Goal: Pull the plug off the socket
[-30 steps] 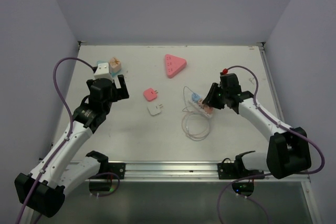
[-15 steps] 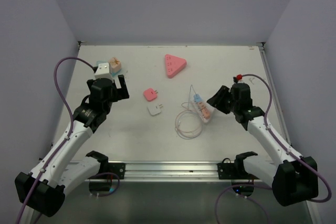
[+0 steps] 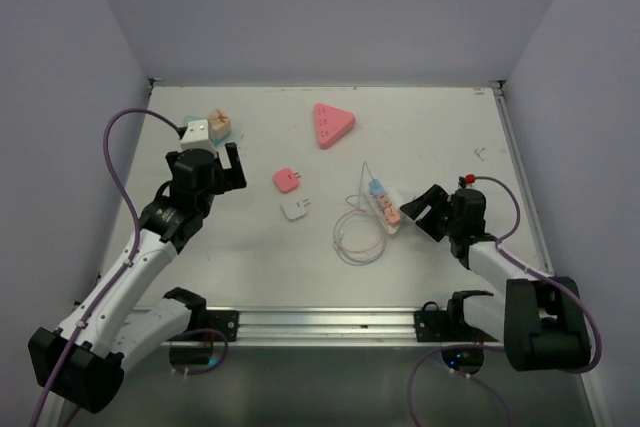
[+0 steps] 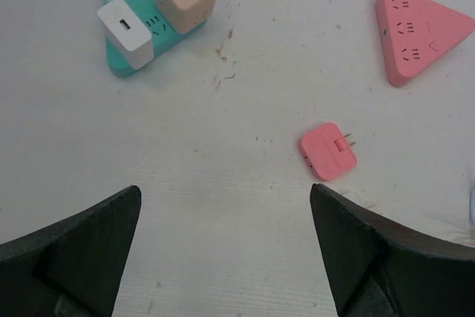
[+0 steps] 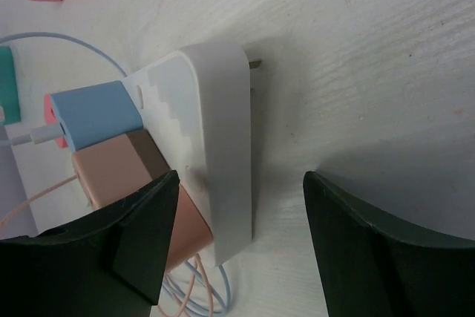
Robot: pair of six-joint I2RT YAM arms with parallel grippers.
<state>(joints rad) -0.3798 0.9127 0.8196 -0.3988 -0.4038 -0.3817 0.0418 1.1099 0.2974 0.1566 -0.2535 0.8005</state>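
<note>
My right gripper should move about 4 cm to the left and about 2 cm outward, toward the socket's white body, before closing on it. In the right wrist view, my fingers stop short of having the socket's body fully between them.
A white socket (image 3: 392, 209) lies right of the table's middle. A blue plug (image 3: 374, 188) and a pink plug (image 3: 388, 213) are seated in it, and their thin cables (image 3: 355, 237) coil to its left. In the right wrist view the socket (image 5: 223, 146) lies edge-on with the blue plug (image 5: 100, 113) and the pink plug (image 5: 133, 191) on its left face. My right gripper (image 3: 425, 209) (image 5: 241, 180) is open; the socket's near end sits between the fingers, clear of both. My left gripper (image 3: 232, 169) (image 4: 225, 198) hangs open over bare table at the left, holding nothing.
A teal triangular socket (image 3: 208, 127) (image 4: 119, 57) carrying a white and a tan cube plug sits at the far left. A pink triangular socket (image 3: 332, 124) (image 4: 419, 31) lies at the far centre. A loose pink plug (image 3: 288, 180) (image 4: 327, 151) and a white plug (image 3: 295, 209) lie mid-table.
My right gripper has gone from shut to open and drawn back toward the near right. The cable coils have shifted left. The left arm has not moved.
</note>
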